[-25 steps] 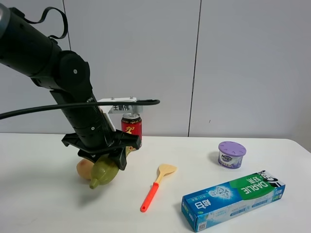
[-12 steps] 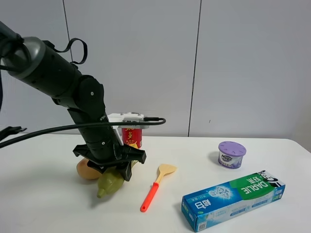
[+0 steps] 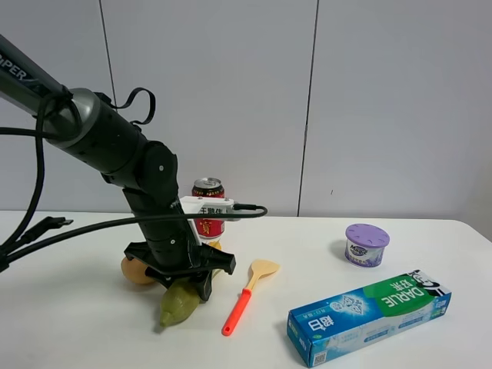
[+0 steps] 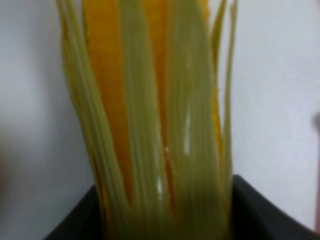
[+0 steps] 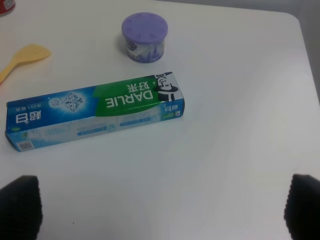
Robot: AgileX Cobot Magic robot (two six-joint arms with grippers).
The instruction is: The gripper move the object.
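Note:
The corn's green husk end (image 3: 171, 314) meets its shadow on the white table, so the corn would rest there and the robot's left gripper needs to open.
My left gripper (image 3: 187, 278), a black claw on a thick black arm with cables and a white label, is shut on the corn (image 3: 177, 302). The corn is a green-husked ear held tilted, with its lower end at or just above the table. I cannot tell whether it touches. In the left wrist view the corn (image 4: 155, 120) fills the frame, with yellow showing between the husk leaves and black fingers (image 4: 260, 210) on either side. My right gripper (image 5: 160, 207) is open and empty above the table, near the toothpaste box. It is out of the exterior view.
A tan potato (image 3: 134, 270) lies just behind the corn on its left. A red can (image 3: 208, 207) stands behind the left arm. An orange-handled spatula (image 3: 244, 298), a toothpaste box (image 3: 369, 315) and a purple-lidded tub (image 3: 367, 244) lie to the right.
My left arm has come down and shifted slightly right with the corn in its grip. The corn is now lower, close to the table beside the potato.

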